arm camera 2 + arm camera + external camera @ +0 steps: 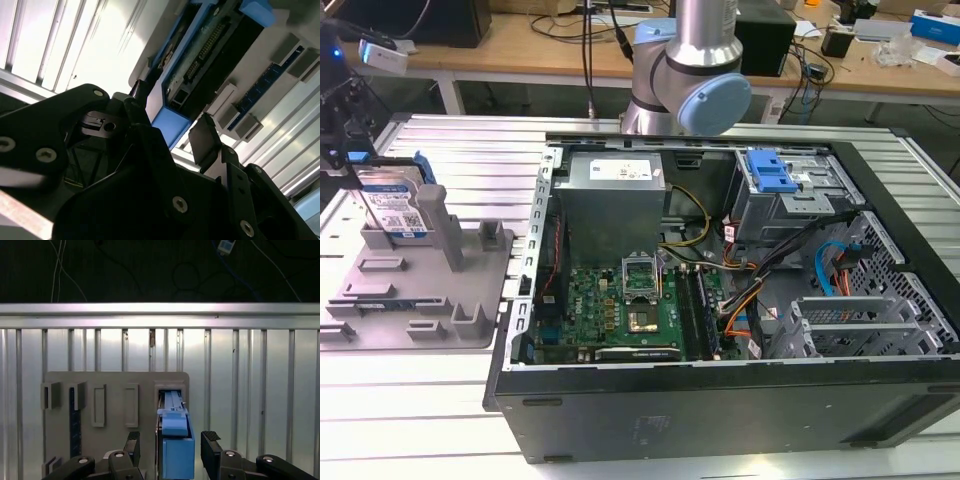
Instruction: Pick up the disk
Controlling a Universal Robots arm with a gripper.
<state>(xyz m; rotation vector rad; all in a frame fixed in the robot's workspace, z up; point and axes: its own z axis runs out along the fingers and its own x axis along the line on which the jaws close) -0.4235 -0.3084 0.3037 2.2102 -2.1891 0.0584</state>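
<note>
My gripper's fingers are on both sides of the disk's blue end (360, 157), down at the white-and-blue label's upper edge (386, 189), so it is time to close on that end now.
The disk (396, 205) stands on edge in a slot of the grey holder tray (470, 300), at the exterior view's left. Its white-and-blue label faces the camera, and blue trim runs along its sides. My gripper (352, 160) hangs just over its top edge. In the first wrist view the disk (175, 445) shows its blue edge between my two fingers (133, 442). A small gap remains on each side, so the gripper (171, 442) is open around it. In the second wrist view the disk (210, 55) sits just past the gripper (172, 120).
An open computer case (720, 300) lies to the exterior view's right of the tray, with a blue-handled drive bay (770, 172) inside. The arm's base (685, 70) rises behind it. The ribbed metal table (250, 390) surrounds the tray (115, 385). A cluttered bench stands beyond.
</note>
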